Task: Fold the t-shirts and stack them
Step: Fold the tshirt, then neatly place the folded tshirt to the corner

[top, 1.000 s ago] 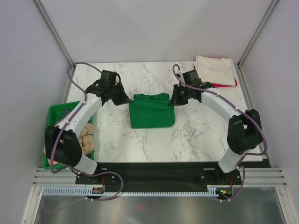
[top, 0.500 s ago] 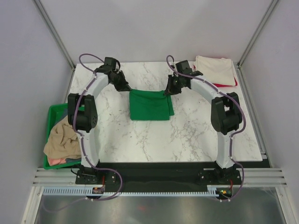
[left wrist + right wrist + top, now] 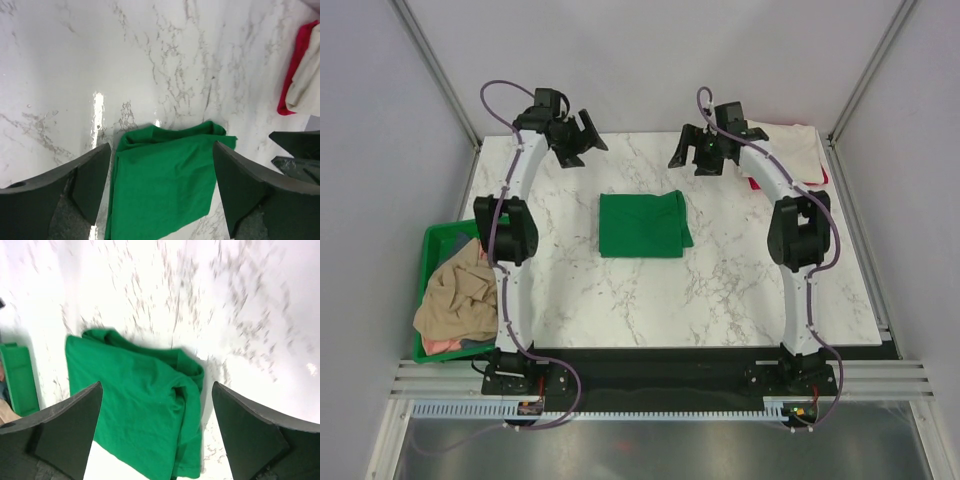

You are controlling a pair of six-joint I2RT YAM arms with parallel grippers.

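The green t-shirt needs to be grabbed next by its bunched side edge (image 3: 684, 222) with my right gripper, so that I can stack it, folded, on the cream-white t-shirt (image 3: 782, 148).
The bright green t-shirt (image 3: 642, 224) lies folded into a rough square in the middle of the table, its right edge bunched. Both grippers hang above the table behind it and hold nothing. My left gripper (image 3: 582, 140) is open beyond the shirt's far left corner. My right gripper (image 3: 688, 152) is open beyond its far right corner. The left wrist view shows the green shirt (image 3: 165, 185) between wide-spread fingers (image 3: 90, 180). In the right wrist view the green shirt (image 3: 140, 410) lies below the open jaws. A folded cream-white t-shirt (image 3: 782, 148) rests on a red one (image 3: 756, 184) at the back right.
A green plastic bin (image 3: 438, 240) stands at the table's left edge with a crumpled tan t-shirt (image 3: 455, 300) in it. The bin (image 3: 20, 377) also shows in the right wrist view. Metal frame posts and grey walls close in the table.
Both grippers have let go of the green shirt's far corners, opened wide and lifted back towards the far edge. The shirt now lies flat and folded.
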